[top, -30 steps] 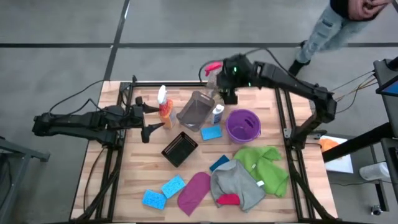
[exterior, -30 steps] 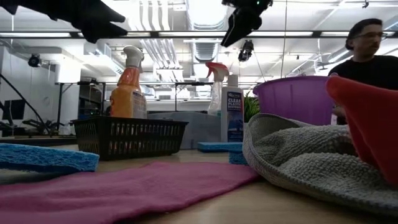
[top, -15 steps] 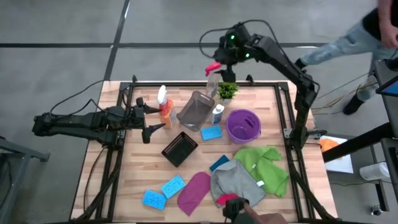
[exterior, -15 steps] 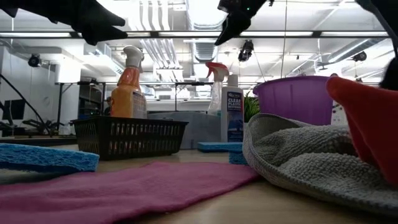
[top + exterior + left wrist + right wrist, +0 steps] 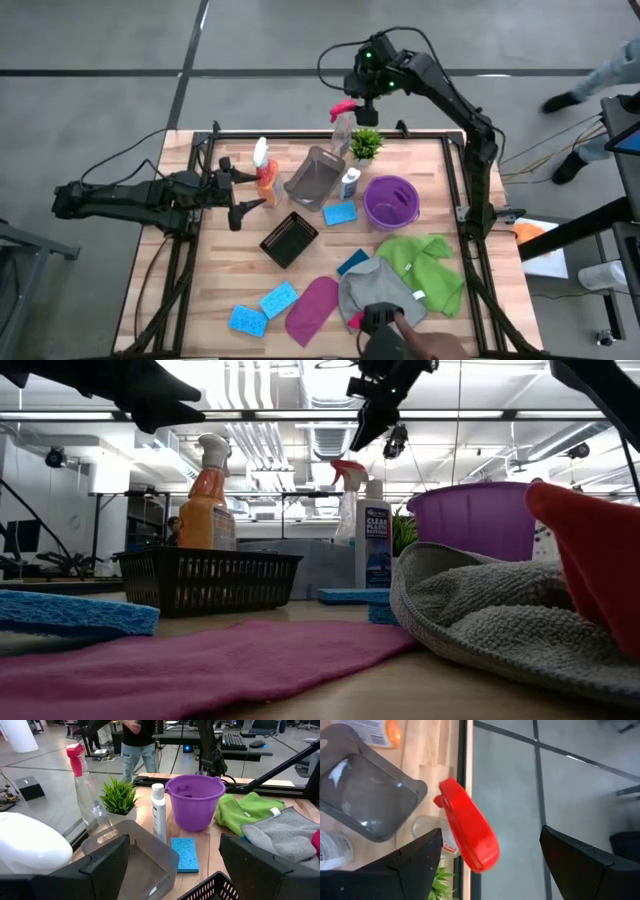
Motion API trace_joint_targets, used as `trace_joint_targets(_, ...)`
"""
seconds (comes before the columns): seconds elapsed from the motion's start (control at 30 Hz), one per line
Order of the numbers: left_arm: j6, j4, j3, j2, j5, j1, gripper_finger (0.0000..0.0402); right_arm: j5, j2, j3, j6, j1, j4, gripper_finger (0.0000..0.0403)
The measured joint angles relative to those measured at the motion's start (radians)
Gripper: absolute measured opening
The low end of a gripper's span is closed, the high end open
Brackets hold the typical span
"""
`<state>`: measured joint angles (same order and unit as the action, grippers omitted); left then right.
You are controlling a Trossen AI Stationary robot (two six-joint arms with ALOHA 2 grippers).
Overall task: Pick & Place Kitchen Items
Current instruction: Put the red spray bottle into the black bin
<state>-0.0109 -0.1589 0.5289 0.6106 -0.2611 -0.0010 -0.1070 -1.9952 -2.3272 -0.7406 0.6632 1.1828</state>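
My right gripper isn't ready to close yet: the red trigger head (image 5: pixel 343 105) is beyond its open fingers, so it should move down about 5 cm first and then close on the trigger head.
My right gripper (image 5: pixel 362 88) hangs open high above the table's far edge, over the clear spray bottle with the red trigger head (image 5: pixel 467 832), which shows below and between its fingers, untouched. At the table's left side my left gripper (image 5: pixel 250 187) waits open, its fingers (image 5: pixel 105 865) just short of the orange spray bottle (image 5: pixel 266 180). A white squeeze bottle (image 5: pixel 350 182) stands by a blue sponge (image 5: pixel 340 213). Two more blue sponges (image 5: pixel 262 308) lie near the front beside magenta (image 5: pixel 312 308), grey (image 5: pixel 378 292) and green (image 5: pixel 430 265) cloths.
A grey bin (image 5: pixel 316 178), a black basket (image 5: pixel 289 238) and a purple bucket (image 5: pixel 390 200) stand mid-table, with a small potted plant (image 5: pixel 366 145) at the far edge. A person's hand (image 5: pixel 395 338) reaches in over the near edge by the grey cloth.
My right gripper has swung from above the plant and the grey bin toward the table's far edge and a little up, still open, uncovering the plant. A person's hand has come in over the near edge.
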Motion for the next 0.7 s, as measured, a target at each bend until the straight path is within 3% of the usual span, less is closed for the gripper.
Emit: trace_joint_targets(0.7,0.001,-0.004,0.0,0.0,0.001,0.0,0.0312,0.001,-0.106,-0.002,-0.039,0.004,0.018,0.0332)
